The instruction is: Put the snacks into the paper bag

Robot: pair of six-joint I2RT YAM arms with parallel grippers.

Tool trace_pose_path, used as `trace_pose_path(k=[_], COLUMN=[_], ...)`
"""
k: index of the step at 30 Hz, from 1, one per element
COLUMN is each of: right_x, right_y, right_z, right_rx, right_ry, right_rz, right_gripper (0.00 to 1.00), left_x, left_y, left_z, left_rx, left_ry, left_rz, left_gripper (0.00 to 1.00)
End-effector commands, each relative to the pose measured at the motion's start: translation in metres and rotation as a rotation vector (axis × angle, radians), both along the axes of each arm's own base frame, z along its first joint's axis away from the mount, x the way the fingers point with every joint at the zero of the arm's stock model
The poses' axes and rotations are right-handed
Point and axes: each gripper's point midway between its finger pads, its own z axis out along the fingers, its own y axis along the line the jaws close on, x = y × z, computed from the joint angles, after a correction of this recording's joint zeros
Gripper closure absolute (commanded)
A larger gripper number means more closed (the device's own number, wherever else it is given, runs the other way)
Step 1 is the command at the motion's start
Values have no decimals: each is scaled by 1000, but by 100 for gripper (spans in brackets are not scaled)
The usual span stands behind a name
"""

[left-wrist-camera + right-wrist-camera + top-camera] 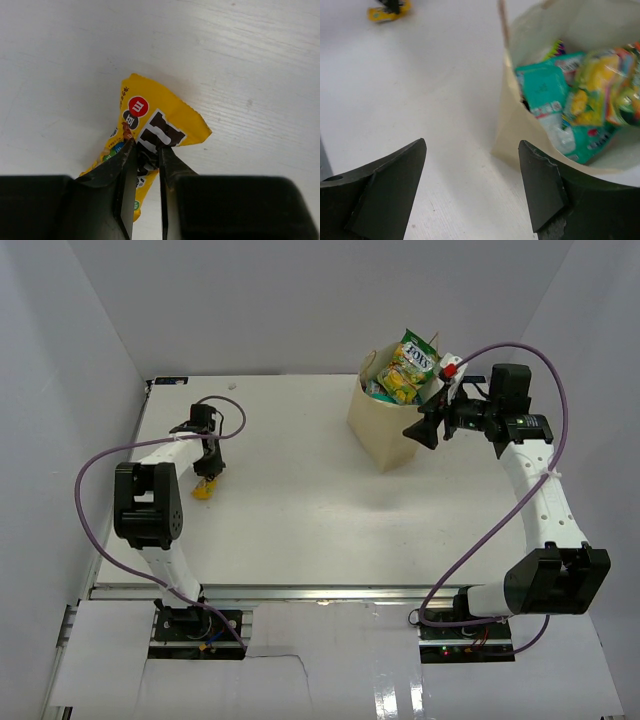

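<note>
The robot will next pinch the yellow snack packet by its loose end [203, 490] with its right gripper, to drop it into the paper bag [385, 435].
A yellow snack packet [203, 490] [155, 120] lies on the white table at the left. My left gripper [208, 476] [147, 148] is down over it, its jaws closed narrowly on the packet's printed middle. The tan paper bag [385, 435] [510, 130] stands at the back right, and a green-yellow packet [408, 365] [600, 85] sticks out of its top. A teal-white packet [542, 90] sits inside it, with a bit of purple wrapper [559, 49] behind. My right gripper [425, 432] [472, 145] hovers open beside the bag's near wall, holding nothing.
A purple cable [100, 465] loops off the left arm, and another [500, 510] runs along the right arm. White walls close in the table [300, 510] at the back and on both sides. The yellow packet [390, 11] shows far off in the right wrist view.
</note>
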Motion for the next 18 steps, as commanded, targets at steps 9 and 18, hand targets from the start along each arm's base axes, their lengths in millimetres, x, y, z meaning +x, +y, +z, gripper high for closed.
trace_pose_path(k=[9, 18], right_x=[-133, -93], right_y=[99, 188], right_z=[-18, -2], right_rx=[-25, 256], right_ry=[-182, 183], right_rz=[733, 376], right_gripper=[13, 2], left_x=[-16, -81], left_y=[-168, -254], left_z=[170, 215], left_rx=[-867, -1225], left_ry=[-448, -472], left_rz=[-488, -708], left_gripper=[94, 95])
